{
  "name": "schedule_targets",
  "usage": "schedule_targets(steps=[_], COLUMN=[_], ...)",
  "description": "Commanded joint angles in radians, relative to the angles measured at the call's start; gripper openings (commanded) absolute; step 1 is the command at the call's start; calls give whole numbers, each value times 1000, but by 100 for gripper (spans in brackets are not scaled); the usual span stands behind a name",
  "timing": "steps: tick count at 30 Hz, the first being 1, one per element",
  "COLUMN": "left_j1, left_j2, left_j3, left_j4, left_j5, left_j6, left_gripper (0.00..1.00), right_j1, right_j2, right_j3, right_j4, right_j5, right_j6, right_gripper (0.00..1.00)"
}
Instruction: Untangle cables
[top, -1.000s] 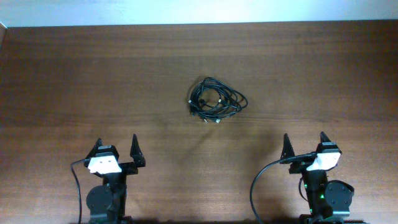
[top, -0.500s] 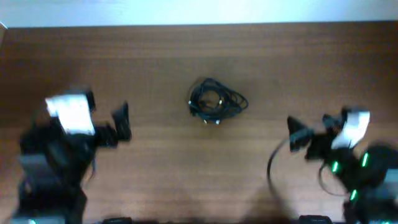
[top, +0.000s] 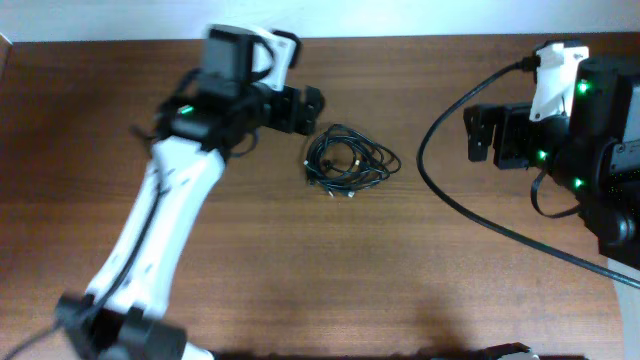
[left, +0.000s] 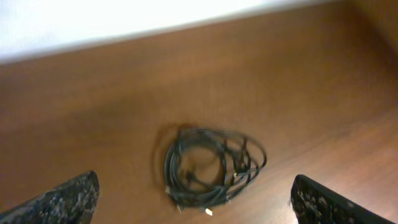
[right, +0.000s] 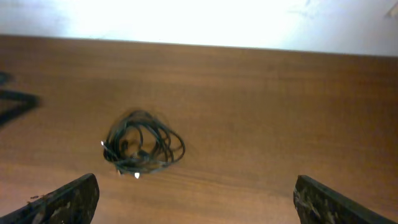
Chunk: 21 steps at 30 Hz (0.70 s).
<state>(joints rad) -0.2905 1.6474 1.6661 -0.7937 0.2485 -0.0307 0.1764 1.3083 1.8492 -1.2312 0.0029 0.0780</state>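
The left gripper needs to grab the knot by its looped pieces of cable next, so the pale plug tips stay exposed for the right gripper to untangle.
The cables (top: 348, 160) lie bunched in one small knot of thin black loops with pale plug tips on the brown table. The knot also shows in the left wrist view (left: 211, 167) and in the right wrist view (right: 142, 149). My left gripper (top: 300, 108) is open and empty, raised just up and left of the knot. My right gripper (top: 484, 137) is open and empty, raised to the right of the knot with a wide gap between them. In both wrist views the fingertips sit far apart at the bottom corners.
The brown wooden table (top: 300, 280) ends at a pale wall along the back edge (top: 400, 20). A thicker black robot cable (top: 470, 210) curves across the right side of the table. The left arm's white link (top: 160, 240) spans the left part.
Both arms have risen from their rest poses at the front edge and swung toward the back; the left gripper now hangs near the knot. The cables have not moved.
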Motion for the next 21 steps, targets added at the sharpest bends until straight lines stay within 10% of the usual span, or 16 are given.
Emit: schedule_targets(steps=[1,3,8,21], left_j1=[-45,-60,-69,-88], left_j2=[217,359,437,432], left_j3=[8,8,13,-51], left_j4=[-26,-64,-278,-119], left_j5=[-74,-69,288,286], left_j6=[-2,6,777,892], left_gripper=[99,99,97,86], right_j1=[7,6,6,6], right_j2=[-8,-8,-6,-6], right_j3=[12,12,12,11], right_j4=[-14,-40,-64,-98], right_j5=[10,10,13,13], right_j6=[-66,-63,-63,-63], right_gripper=[96,94,94,95])
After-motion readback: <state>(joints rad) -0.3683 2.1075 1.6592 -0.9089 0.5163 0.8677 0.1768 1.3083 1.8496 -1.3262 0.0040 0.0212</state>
